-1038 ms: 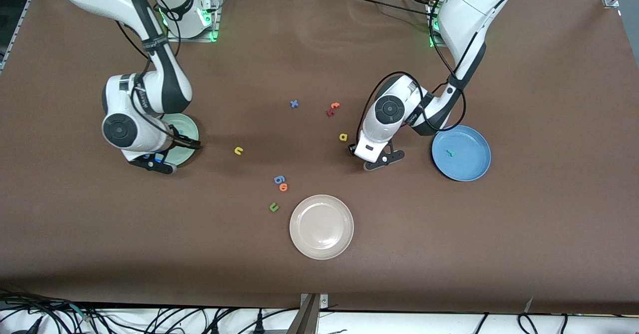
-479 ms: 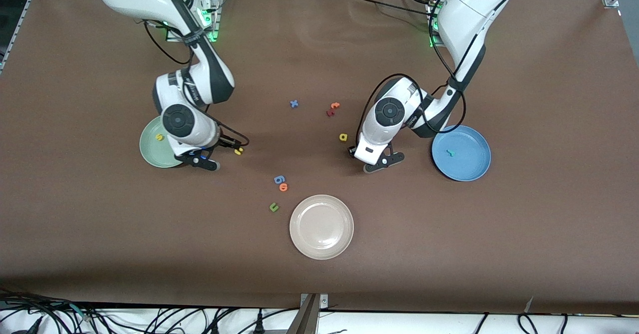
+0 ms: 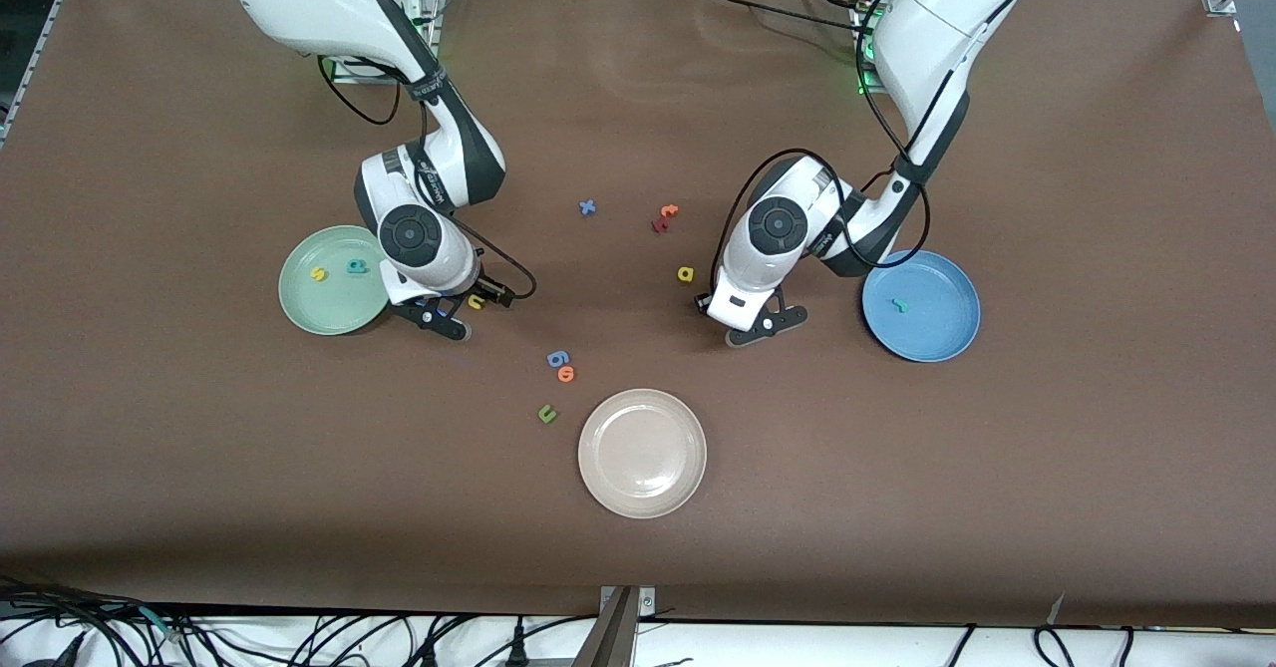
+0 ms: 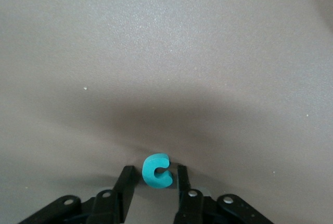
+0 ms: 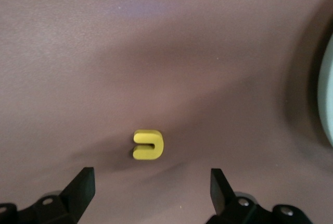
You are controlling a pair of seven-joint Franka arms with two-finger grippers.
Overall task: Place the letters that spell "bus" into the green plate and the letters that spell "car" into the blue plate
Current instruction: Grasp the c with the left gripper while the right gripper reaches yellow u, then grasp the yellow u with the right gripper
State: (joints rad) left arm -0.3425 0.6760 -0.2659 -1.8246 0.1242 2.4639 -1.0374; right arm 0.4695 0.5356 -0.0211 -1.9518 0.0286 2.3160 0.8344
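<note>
I need to grab the yellow "u" next with my right gripper by its curved base (image 3: 478, 302) and open tips, to add the missing letter to the green plate (image 3: 299, 308).
The green plate (image 3: 299, 308) holds a yellow "s" (image 3: 318, 273) and a teal "b" (image 3: 356, 266). Beside it lies the yellow "u" (image 3: 477, 300) (image 5: 148, 145). My right gripper (image 3: 449, 316) (image 5: 151, 187) hangs low over the table next to the "u", open wide, with the letter just ahead of its fingertips. My left gripper (image 3: 755, 323) (image 4: 154, 174) is down at the table. The teal "c" (image 4: 156, 170) stands between its fingers with a thin gap on each side. The yellow "a" (image 3: 685, 273) lies close by. The blue plate (image 3: 947, 343) holds the teal "r" (image 3: 900, 304).
A cream plate (image 3: 642, 453) sits nearer the front camera. A blue "g" (image 3: 557, 358), an orange letter (image 3: 566, 374) and a green "u" (image 3: 546, 413) lie beside it. A blue "x" (image 3: 588, 207), an orange "t" (image 3: 669, 211) and a dark red letter (image 3: 659, 224) lie mid-table.
My right arm has swung off the green plate toward the yellow "u", uncovering the "s" and the "b" in the plate. The left arm has stayed almost still.
</note>
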